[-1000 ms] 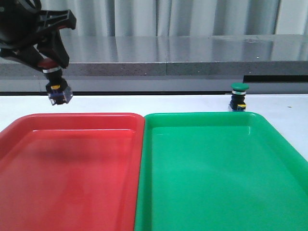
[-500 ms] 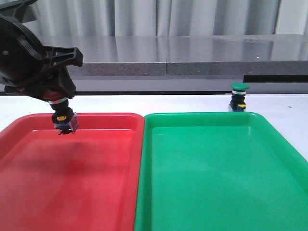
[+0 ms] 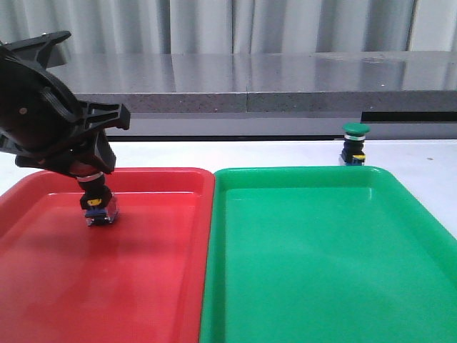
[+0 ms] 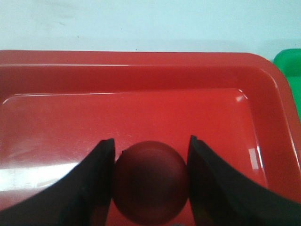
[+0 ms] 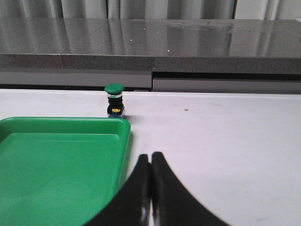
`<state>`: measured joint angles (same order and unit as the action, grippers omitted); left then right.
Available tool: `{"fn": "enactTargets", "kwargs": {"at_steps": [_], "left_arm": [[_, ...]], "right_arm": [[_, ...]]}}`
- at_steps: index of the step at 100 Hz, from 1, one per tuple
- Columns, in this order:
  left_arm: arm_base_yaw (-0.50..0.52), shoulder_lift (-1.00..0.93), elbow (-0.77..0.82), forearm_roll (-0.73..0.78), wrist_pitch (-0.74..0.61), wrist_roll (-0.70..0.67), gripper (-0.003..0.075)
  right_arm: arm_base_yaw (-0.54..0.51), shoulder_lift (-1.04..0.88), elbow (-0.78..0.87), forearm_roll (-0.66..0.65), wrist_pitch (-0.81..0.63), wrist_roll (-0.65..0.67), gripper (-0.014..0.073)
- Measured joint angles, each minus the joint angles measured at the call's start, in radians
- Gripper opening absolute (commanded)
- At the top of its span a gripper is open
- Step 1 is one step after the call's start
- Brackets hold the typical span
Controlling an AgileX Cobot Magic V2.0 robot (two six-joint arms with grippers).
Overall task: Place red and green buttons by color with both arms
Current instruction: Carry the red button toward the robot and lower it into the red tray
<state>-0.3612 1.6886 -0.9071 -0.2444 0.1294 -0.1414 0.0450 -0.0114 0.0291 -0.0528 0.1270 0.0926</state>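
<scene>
The red button has its clear base at the red tray's bottom and would stand upright, so it is time for my left gripper to open now.
My left gripper is shut on the red button, which hangs upright inside the red tray near its far left part. The button's clear base is very close to the tray floor; I cannot tell if it touches. In the left wrist view the dark red cap sits squeezed between the black fingers of the left gripper. The green button stands upright on the white table just behind the green tray. My right gripper is shut and empty over the table beside that tray, well short of the green button.
The two trays lie side by side, their rims touching at the middle. A grey ledge and curtain run behind the table. The red tray's rim and the green tray's near corner lie close to each arm.
My left arm has come down with the red button, from high above the red tray to low inside it. The green button and right gripper have not moved.
</scene>
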Motion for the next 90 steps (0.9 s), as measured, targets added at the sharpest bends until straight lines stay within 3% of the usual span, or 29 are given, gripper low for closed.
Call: {"fn": "enactTargets", "kwargs": {"at_steps": [33,65,90], "left_arm": [[0.0,0.0,0.0,0.0,0.002,0.0,0.0171],[0.0,0.0,0.0,-0.002,0.002,0.0,0.047],[-0.021,0.0,0.0,-0.005,0.002,0.0,0.0529]], "right_arm": [[0.0,0.0,0.0,0.0,0.0,0.0,-0.0067],[0.0,0.0,0.0,0.0,0.0,0.0,-0.0067],[0.0,0.0,0.0,0.0,0.0,0.0,-0.0067]]}}
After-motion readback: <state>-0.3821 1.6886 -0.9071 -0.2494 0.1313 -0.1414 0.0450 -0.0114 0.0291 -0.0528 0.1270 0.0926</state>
